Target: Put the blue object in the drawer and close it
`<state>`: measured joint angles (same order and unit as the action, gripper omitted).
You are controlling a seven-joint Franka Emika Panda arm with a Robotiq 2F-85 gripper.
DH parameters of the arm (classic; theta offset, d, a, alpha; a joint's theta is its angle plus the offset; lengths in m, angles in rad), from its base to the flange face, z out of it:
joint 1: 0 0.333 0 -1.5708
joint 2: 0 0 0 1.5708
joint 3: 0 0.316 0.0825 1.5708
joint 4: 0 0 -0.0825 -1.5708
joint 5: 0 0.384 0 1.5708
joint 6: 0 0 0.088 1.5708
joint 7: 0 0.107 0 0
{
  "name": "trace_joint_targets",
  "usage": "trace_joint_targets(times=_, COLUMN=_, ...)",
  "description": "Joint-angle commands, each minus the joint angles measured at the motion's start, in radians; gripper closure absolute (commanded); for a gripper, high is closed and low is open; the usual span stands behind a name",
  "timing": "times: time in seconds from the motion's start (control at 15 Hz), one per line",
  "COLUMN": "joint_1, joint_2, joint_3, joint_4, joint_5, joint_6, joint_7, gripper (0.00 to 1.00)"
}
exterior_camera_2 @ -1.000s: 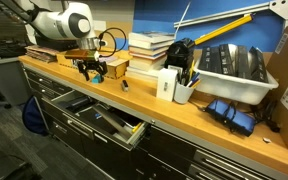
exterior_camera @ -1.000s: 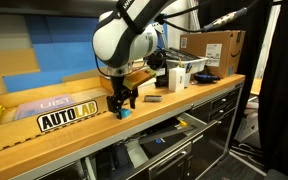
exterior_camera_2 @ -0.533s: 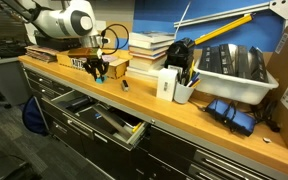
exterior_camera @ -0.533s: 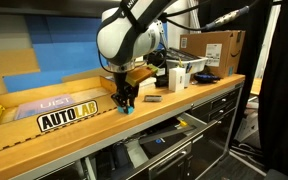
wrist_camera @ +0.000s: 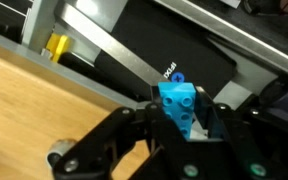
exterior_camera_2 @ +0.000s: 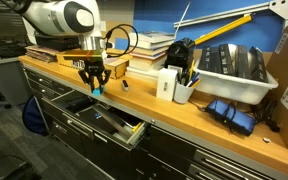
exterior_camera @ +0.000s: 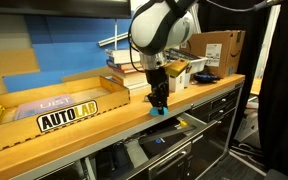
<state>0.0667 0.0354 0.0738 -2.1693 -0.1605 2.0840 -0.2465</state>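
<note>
The blue object is short of the drawer's middle and would likely hit the bench's front edge, so my gripper must move it there before releasing.
The blue object (wrist_camera: 177,100), a small cyan studded brick, sits clamped between my gripper's (wrist_camera: 181,115) black fingers in the wrist view. In both exterior views the gripper (exterior_camera: 158,103) (exterior_camera_2: 95,85) hangs shut on the brick (exterior_camera: 158,111) (exterior_camera_2: 96,92), a little above the wooden bench's front edge. The drawer (exterior_camera_2: 134,133) (exterior_camera: 176,128), shallow and dark, stands pulled open below the bench top with tools lying inside; it shows under the gripper and fills the dark background of the wrist view (wrist_camera: 134,45).
A stack of books (exterior_camera_2: 149,47), a white box (exterior_camera_2: 167,83), a pen cup (exterior_camera_2: 182,90) and a white bin (exterior_camera_2: 229,65) line the bench. An AUTOLAB box (exterior_camera: 69,115) lies at the other end of the bench from a cardboard carton (exterior_camera: 212,48). A small dark piece (exterior_camera_2: 125,84) rests near the gripper.
The gripper shut on the blue object, lifted it off the bench top and carried it sideways and forward to the bench's front edge above the open drawer.
</note>
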Motion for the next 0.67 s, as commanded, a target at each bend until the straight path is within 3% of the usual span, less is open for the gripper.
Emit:
trace_joint_targets(times=0.0, joint_1=-0.028, joint_2=-0.056, joint_3=-0.025, joint_4=-0.102, joint_5=0.059, joint_6=-0.011, joint_7=-0.161, gripper=0.87)
trace_joint_targets(times=0.13, joint_1=-0.037, joint_2=-0.031, joint_3=-0.04, joint_4=-0.121, joint_5=0.09, joint_6=0.015, joint_7=-0.192, gripper=0.87)
trace_joint_targets(times=0.4, joint_1=-0.042, joint_2=0.026, joint_3=-0.045, joint_4=-0.126, joint_5=0.139, joint_6=0.102, joint_7=-0.112, gripper=0.87)
trace_joint_targets(times=0.47, joint_1=-0.043, joint_2=0.037, joint_3=-0.043, joint_4=-0.124, joint_5=0.155, joint_6=0.118, joint_7=-0.108, gripper=0.82)
trace_joint_targets(times=0.53, joint_1=-0.045, joint_2=0.044, joint_3=-0.042, joint_4=-0.126, joint_5=0.168, joint_6=0.13, joint_7=-0.109, gripper=0.39)
trace_joint_targets(times=0.6, joint_1=-0.049, joint_2=0.034, joint_3=-0.043, joint_4=-0.14, joint_5=0.18, joint_6=0.138, joint_7=-0.12, gripper=0.38)
